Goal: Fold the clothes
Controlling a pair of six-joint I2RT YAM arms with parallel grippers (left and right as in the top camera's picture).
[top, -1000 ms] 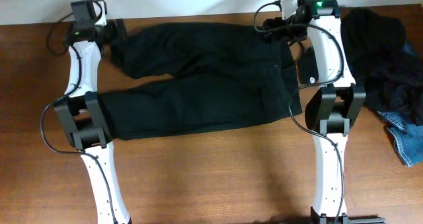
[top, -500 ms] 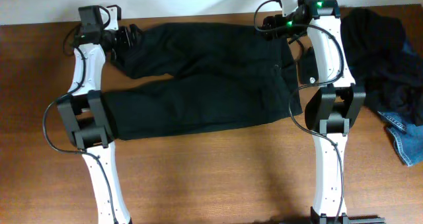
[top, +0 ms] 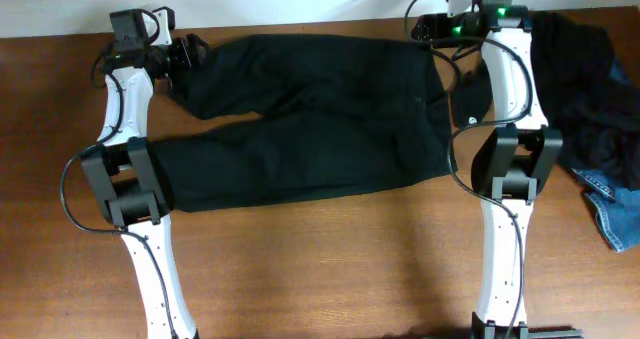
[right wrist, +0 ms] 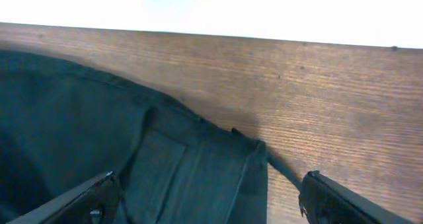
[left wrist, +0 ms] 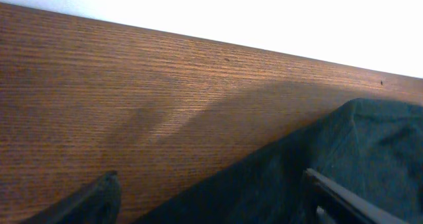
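Note:
The far half of the black trousers (top: 310,119) needs to be folded over the near half, so my right gripper next needs to grab the far corner of the waistband (top: 428,53).
A pair of black trousers (top: 310,119) lies spread flat across the table, legs to the left and waistband to the right. My left gripper (top: 190,52) is at the end of the upper leg, far left. In the left wrist view it (left wrist: 211,203) is wide open, with the black fabric edge (left wrist: 297,178) lying between the fingers. My right gripper (top: 427,27) is at the far right corner of the waistband. In the right wrist view it (right wrist: 211,199) is wide open over the waistband corner (right wrist: 198,178), gripping nothing.
A heap of dark clothes (top: 575,89) with a piece of blue denim (top: 612,211) lies at the right edge of the table. The table's far edge (top: 300,24) meets a white wall just beyond both grippers.
My left gripper has moved right onto the end of the upper leg. My right gripper has shifted right and slightly back, off the waistband top toward its corner.

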